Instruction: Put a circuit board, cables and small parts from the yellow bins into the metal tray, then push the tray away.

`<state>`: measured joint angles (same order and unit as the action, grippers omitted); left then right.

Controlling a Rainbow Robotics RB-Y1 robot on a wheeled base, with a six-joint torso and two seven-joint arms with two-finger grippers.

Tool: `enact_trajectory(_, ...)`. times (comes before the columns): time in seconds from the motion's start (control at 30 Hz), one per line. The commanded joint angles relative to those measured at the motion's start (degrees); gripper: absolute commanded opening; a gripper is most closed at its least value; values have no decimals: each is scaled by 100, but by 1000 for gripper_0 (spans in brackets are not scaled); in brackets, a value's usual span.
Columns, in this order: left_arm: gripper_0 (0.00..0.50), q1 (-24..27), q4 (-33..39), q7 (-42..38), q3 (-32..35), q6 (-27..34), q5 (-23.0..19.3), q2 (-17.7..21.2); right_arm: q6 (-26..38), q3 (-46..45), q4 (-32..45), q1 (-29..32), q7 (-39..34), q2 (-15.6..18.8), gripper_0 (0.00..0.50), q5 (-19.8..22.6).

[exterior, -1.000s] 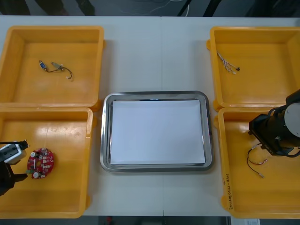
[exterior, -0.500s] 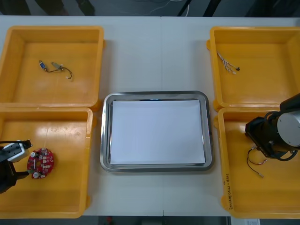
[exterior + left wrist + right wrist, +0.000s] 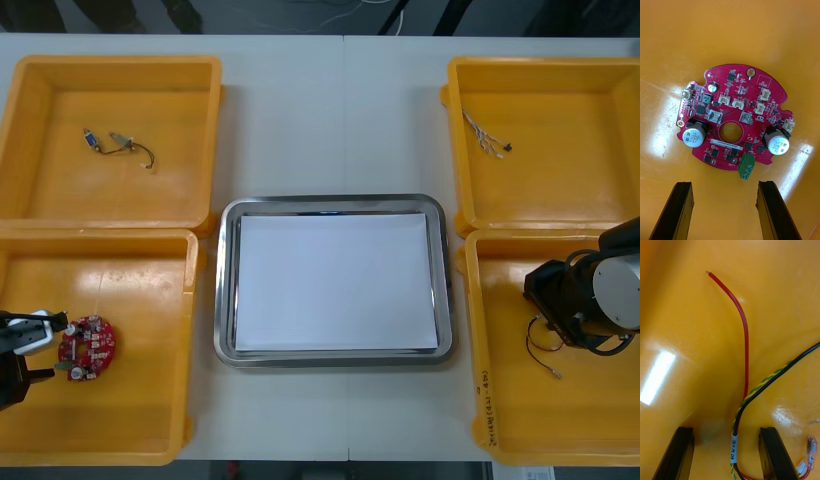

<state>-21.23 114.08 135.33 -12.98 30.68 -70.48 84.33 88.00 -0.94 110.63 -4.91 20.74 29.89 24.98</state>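
The cable's loose wire ends fan apart, while its wires run together at its white label [image 3: 734,448]. My right gripper will grab the cable there next.
A round red circuit board [image 3: 87,347] [image 3: 733,123] lies flat in the near left yellow bin [image 3: 130,440]. My left gripper [image 3: 47,348] [image 3: 724,198] stands open just to its left, its fingers [image 3: 679,210] a short way off the board's edge. A red and yellow cable [image 3: 545,345] [image 3: 743,333], twisted with a black lead, lies in the near right yellow bin [image 3: 520,440]. My right gripper [image 3: 548,312] [image 3: 726,444] hangs open low over it, the labelled end of the cable between the fingers [image 3: 773,453]. The metal tray [image 3: 225,290] is white inside and holds nothing.
The far left bin [image 3: 40,90] holds small metal parts with a dark cable [image 3: 122,144]. A blue and white cable [image 3: 485,135] lies in the far right bin [image 3: 600,90]. Bare table runs beyond the tray's far rim.
The left gripper has slid a little toward the table's near edge beside the board. The right wrist has shifted slightly nearer over the cable.
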Motion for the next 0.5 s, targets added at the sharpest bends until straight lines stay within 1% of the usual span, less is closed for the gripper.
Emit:
enact_trajectory(0.03,500,321,-97,424,-337,-62,52,259,-63,68,143,157,-44,-176,500,-10)
enact_trajectory(0.2,500,646,-211,424,-610,-71,60,198,-63,59,170,166,-44,-264,500,-142)
enact_trajectory(0.3,500,822,-255,433,-777,-71,60,154,-63,59,179,166,-44,-291,497,-151)
enact_trajectory(0.33,500,848,-272,433,-803,-71,60,145,-54,68,187,166,-44,-282,363,-133)
enact_trajectory(0.37,500,857,-272,433,-803,-71,60,145,-63,59,196,175,-44,-282,298,-124)
enact_trajectory(0.4,500,857,-272,433,-803,-71,60,127,-63,59,196,183,-44,-282,140,-116)
enact_trajectory(0.43,500,866,-264,433,-803,-71,60,136,-63,68,214,192,-44,-282,92,-107)
enact_trajectory(0.47,500,866,-272,433,-803,-62,60,136,-54,59,214,201,-44,-282,69,-98)
enact_trajectory(0.5,500,866,-264,442,-803,-71,60,136,-54,59,231,201,-44,-282,33,-107)
